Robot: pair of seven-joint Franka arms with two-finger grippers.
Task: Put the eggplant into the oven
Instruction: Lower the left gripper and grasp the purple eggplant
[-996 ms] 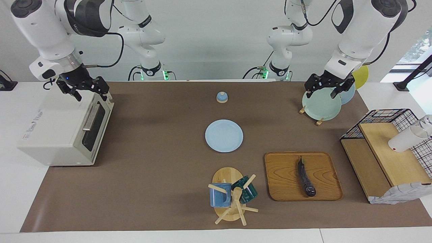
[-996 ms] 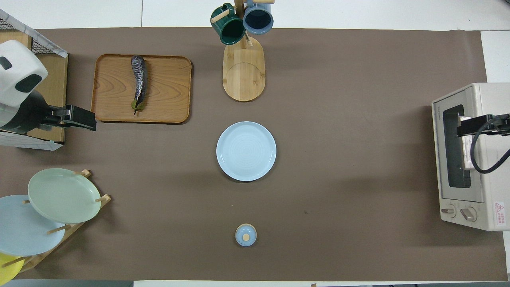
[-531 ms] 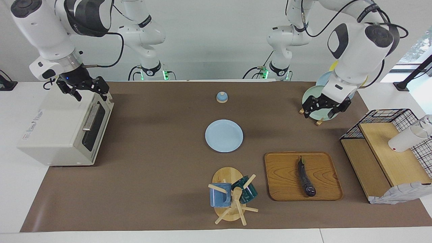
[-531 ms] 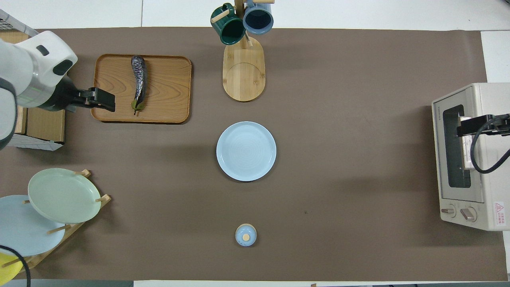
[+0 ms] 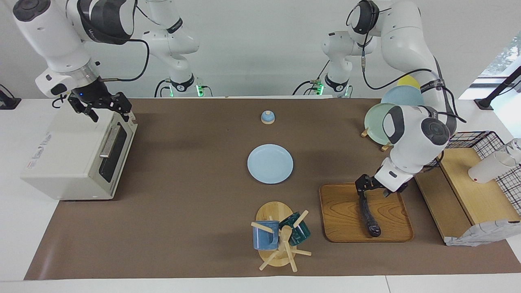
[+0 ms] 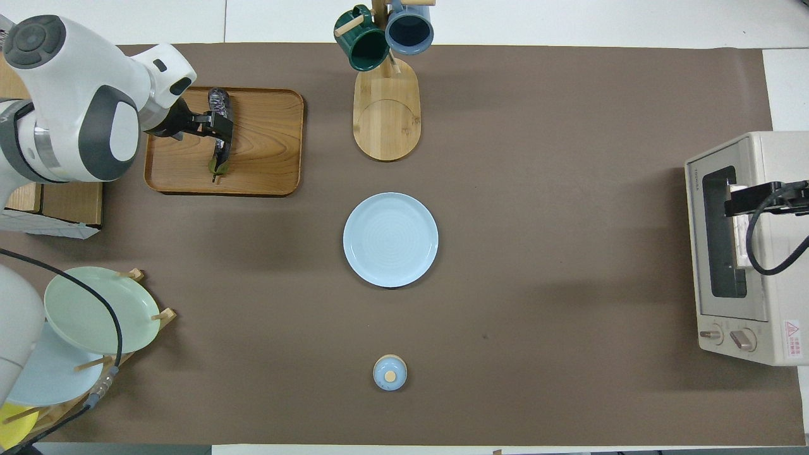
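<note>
I should next get the eggplant into the oven [image 6: 747, 250], so I should grab it by its dark middle [image 6: 223, 133] with my left gripper.
The dark purple eggplant [image 5: 369, 217] lies crosswise on a wooden tray [image 5: 342, 211] toward the left arm's end of the table. In the overhead view its middle is covered by the gripper and only its ends [image 6: 220, 100] show. My left gripper [image 5: 372, 190] is open and low over the eggplant's stem half, with one finger on each side; it also shows in the overhead view [image 6: 218, 129]. The cream-white oven [image 5: 69, 158] stands at the right arm's end with its door shut. My right gripper [image 5: 106, 109] is open and waits over the oven's top front edge [image 6: 714, 158].
A light blue plate [image 5: 270, 163] lies mid-table. A mug tree [image 5: 281, 238] with two mugs stands beside the tray. A small blue lid [image 5: 268, 117] sits nearer to the robots. A plate rack [image 5: 376, 118] and a wire shelf [image 5: 468, 179] are at the left arm's end.
My left arm has swung down to the wooden tray, and its gripper is now low over the eggplant. The right arm has not moved.
</note>
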